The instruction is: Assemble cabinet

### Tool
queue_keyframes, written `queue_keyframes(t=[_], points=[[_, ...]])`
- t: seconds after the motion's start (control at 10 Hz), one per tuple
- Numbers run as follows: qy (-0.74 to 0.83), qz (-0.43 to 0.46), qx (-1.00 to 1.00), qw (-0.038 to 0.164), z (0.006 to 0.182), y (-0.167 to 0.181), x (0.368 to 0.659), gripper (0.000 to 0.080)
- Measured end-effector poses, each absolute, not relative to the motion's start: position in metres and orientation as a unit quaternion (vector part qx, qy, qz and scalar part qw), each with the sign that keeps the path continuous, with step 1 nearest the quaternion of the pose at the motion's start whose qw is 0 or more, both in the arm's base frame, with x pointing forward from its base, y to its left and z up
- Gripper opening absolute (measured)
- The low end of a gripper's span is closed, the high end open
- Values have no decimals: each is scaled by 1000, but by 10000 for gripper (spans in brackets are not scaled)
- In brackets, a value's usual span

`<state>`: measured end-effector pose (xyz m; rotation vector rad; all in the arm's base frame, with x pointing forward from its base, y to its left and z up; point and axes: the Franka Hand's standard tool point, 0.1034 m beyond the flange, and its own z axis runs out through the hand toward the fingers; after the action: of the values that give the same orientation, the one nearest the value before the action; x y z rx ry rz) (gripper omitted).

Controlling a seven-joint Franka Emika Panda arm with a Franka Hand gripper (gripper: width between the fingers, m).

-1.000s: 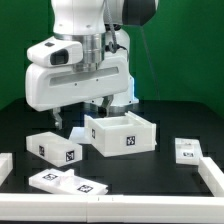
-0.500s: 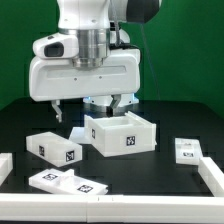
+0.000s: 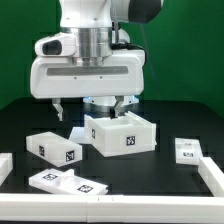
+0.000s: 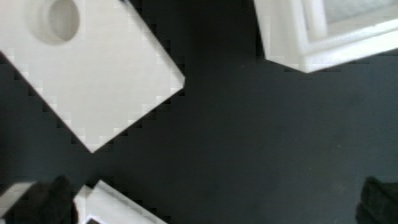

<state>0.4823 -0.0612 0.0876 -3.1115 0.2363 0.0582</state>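
Observation:
Next, my gripper grabs the open white box by the rim of the box's side to put the cabinet together.
The cabinet lies in loose white tagged pieces. An open box stands mid-table, and its rim shows in the wrist view. A block lies toward the exterior view's left and a small piece toward its right. My gripper hangs open just behind the box and holds nothing. In the wrist view a flat panel with an oval hole lies below the gripper, and a white corner sits close to one finger, untouched.
The marker board lies flat near the front edge. White rails stand at the front corners, one on the exterior view's left and one on its right. A green backdrop closes the rear.
The wrist has swung from a tilt to square and shifted slightly toward the exterior view's right. The jaws stayed wide open. No piece has moved.

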Motion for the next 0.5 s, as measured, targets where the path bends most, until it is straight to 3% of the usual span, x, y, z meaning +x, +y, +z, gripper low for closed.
queue_keyframes(t=[0.2, 0.5], points=[[273, 17, -962, 4, 79, -26, 473, 797], [357, 8, -934, 18, 80, -13, 478, 797]])
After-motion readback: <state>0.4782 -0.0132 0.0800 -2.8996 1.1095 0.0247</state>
